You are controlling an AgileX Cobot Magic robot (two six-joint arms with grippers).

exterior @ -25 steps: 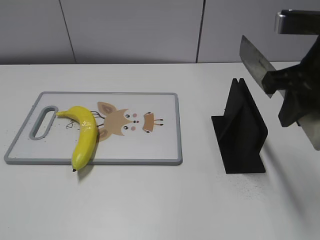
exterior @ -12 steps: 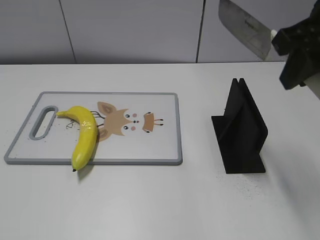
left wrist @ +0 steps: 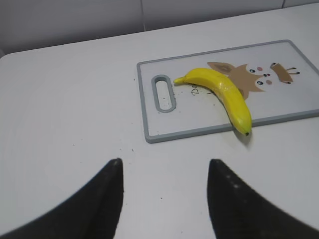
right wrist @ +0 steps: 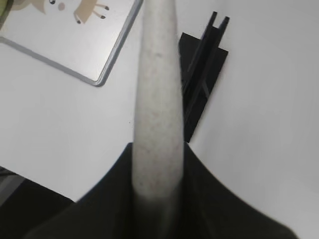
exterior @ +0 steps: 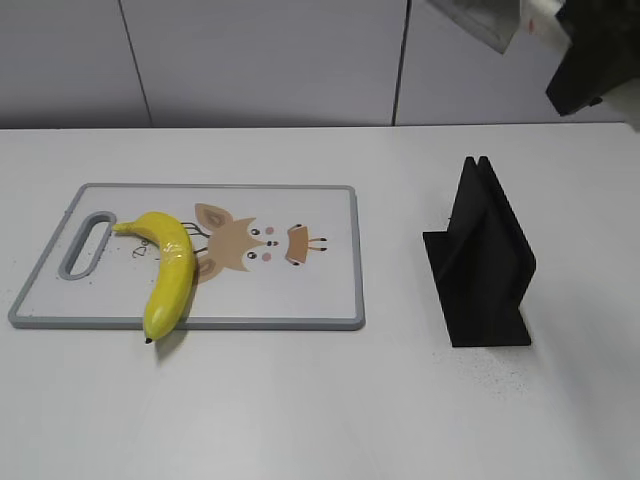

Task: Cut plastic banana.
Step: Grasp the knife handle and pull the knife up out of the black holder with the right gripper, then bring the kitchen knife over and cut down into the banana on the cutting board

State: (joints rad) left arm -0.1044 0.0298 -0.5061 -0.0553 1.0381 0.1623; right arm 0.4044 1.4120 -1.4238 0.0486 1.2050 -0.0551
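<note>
My left gripper should help cut the plastic banana [exterior: 168, 275], so next it needs to grab the knife by the tip end of its blade [exterior: 450, 8].
The plastic banana [exterior: 168, 275] is glossy yellow and lies on the left part of the cutting board [exterior: 320, 290], its dark tip hanging over the front edge. It also shows in the left wrist view [left wrist: 224, 94]. My right gripper [exterior: 585, 50] is high at the top right, far from the banana, shut on a knife [exterior: 480, 20] whose grey blade points left. In the right wrist view the knife [right wrist: 157, 99] runs up from the shut gripper [right wrist: 157, 147]. My left gripper [left wrist: 164, 162] is open and empty above the bare table, short of the board [left wrist: 149, 99].
A black knife stand [exterior: 485, 260] stands on the table right of the board, below the raised knife; it also shows in the right wrist view [right wrist: 202, 84]. The board has a grey rim, a handle slot [exterior: 88, 242] at its left end and a cartoon print.
My right gripper has lifted the knife up and away from the black stand, to the top of the view. The banana and the board have not moved.
</note>
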